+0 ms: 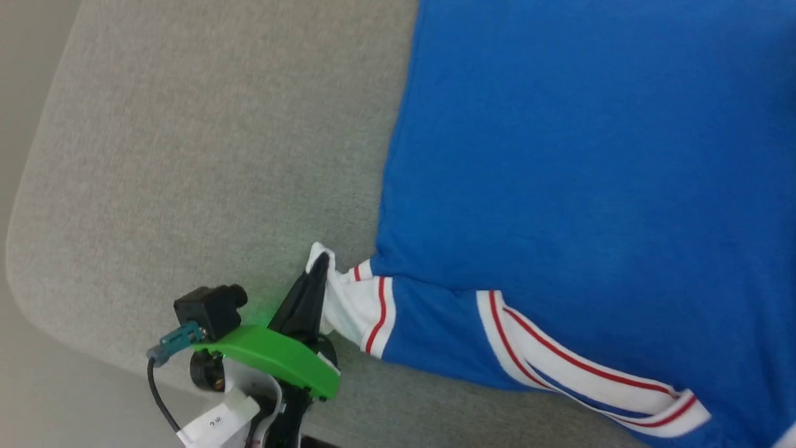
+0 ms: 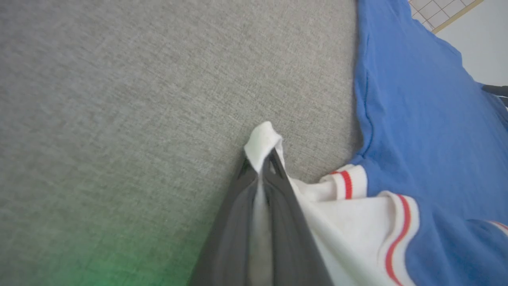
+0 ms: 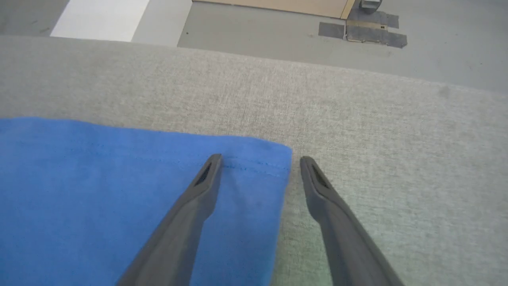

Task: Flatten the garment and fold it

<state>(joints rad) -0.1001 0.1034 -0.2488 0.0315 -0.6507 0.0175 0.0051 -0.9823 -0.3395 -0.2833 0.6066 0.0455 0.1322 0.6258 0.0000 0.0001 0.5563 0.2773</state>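
My right gripper should grab the blue jersey [image 3: 119, 190] by its hemmed corner [image 3: 272, 162] next, to flatten and fold it.
The garment [image 1: 578, 162], bright blue with white bands edged in red, lies spread over the grey padded surface [image 1: 205, 155], filling the right of the head view. My left gripper [image 1: 319, 264] is shut on the white cuff of its sleeve [image 1: 348, 305] at the lower middle. In the left wrist view the white cuff [image 2: 264, 139] sticks out past the closed fingertips of that gripper [image 2: 264, 159], with the blue garment [image 2: 420, 119] to the right. My right gripper [image 3: 258, 161] stands open over a blue hemmed corner [image 3: 262, 167] of the garment, one finger above the cloth and the other above bare grey surface.
The grey surface's rounded edge [image 1: 18, 249] runs down the left side of the head view, with floor beyond. In the right wrist view the surface's far edge [image 3: 278, 59] gives way to floor with tape patches [image 3: 363, 31].
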